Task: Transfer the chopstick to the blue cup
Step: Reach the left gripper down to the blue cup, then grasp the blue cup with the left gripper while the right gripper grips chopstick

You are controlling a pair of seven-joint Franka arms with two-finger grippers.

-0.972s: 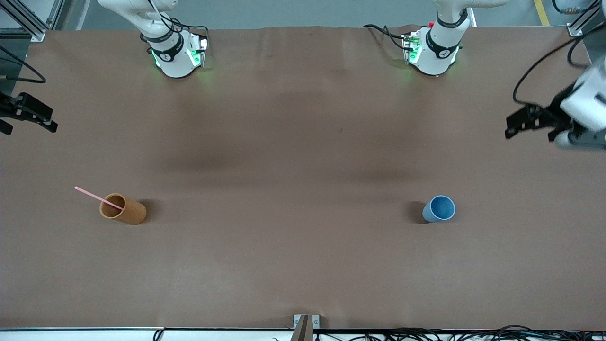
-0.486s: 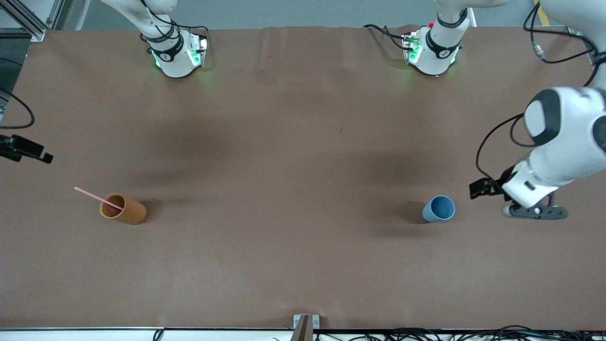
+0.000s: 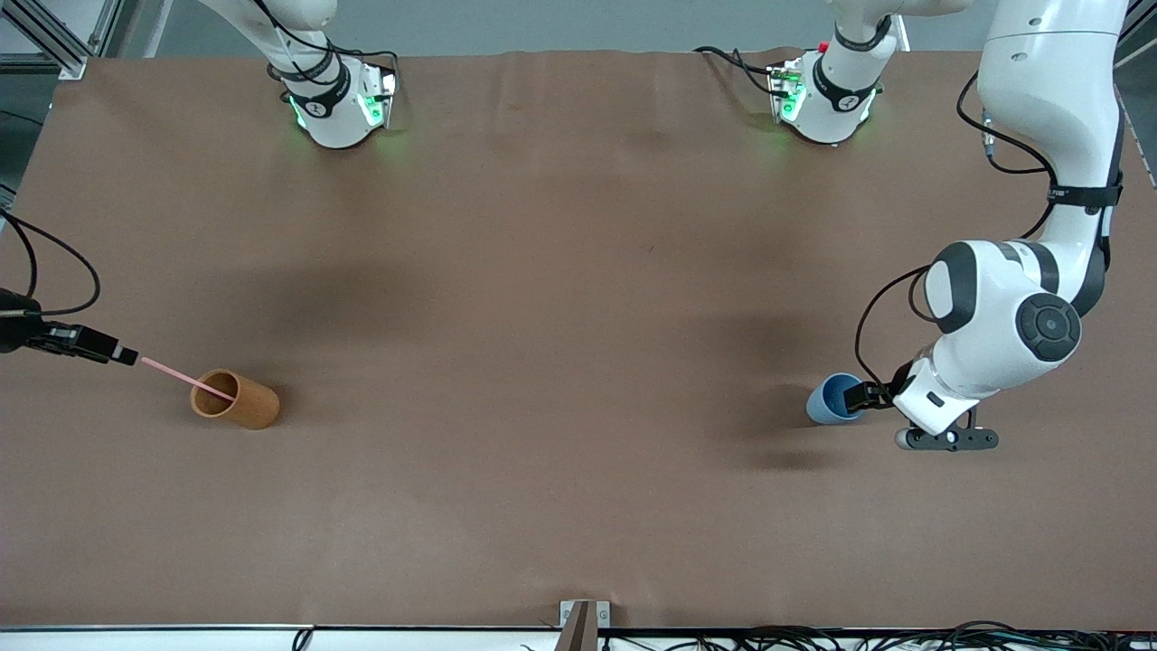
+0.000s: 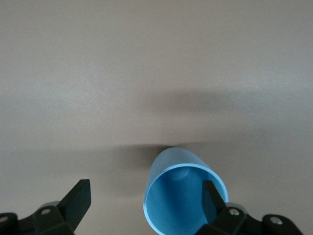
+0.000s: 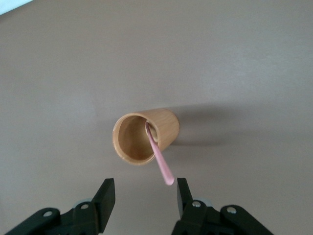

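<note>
The left gripper grips the blue cup by its rim (image 4: 211, 172) next, so that the blue cup's opening (image 4: 182, 198) stays free to take in the chopstick.
The pale-pink chopstick (image 3: 185, 378) leans in the upright orange-brown cup (image 3: 237, 400) at the right arm's end of the table, its upper end sticking out. My right gripper (image 3: 125, 356) is open at that upper end. In the right wrist view the stick's tip (image 5: 166, 177) lies between the fingers, close to one finger (image 5: 182, 193) of the gripper (image 5: 143, 196). The blue cup (image 3: 830, 403) stands upright and empty at the left arm's end. My left gripper (image 3: 871, 395) is open at its rim. In the left wrist view one finger (image 4: 210, 198) is over the cup's (image 4: 182, 196) mouth.
The brown table cover (image 3: 560, 298) is bare between the two cups. Both arm bases stand along the table's edge farthest from the front camera. A small metal bracket (image 3: 583, 615) sits at the table's near edge.
My left arm has swung in from the table's end and come down to the blue cup. My right gripper has moved in to the chopstick's upper end. Neither cup has moved.
</note>
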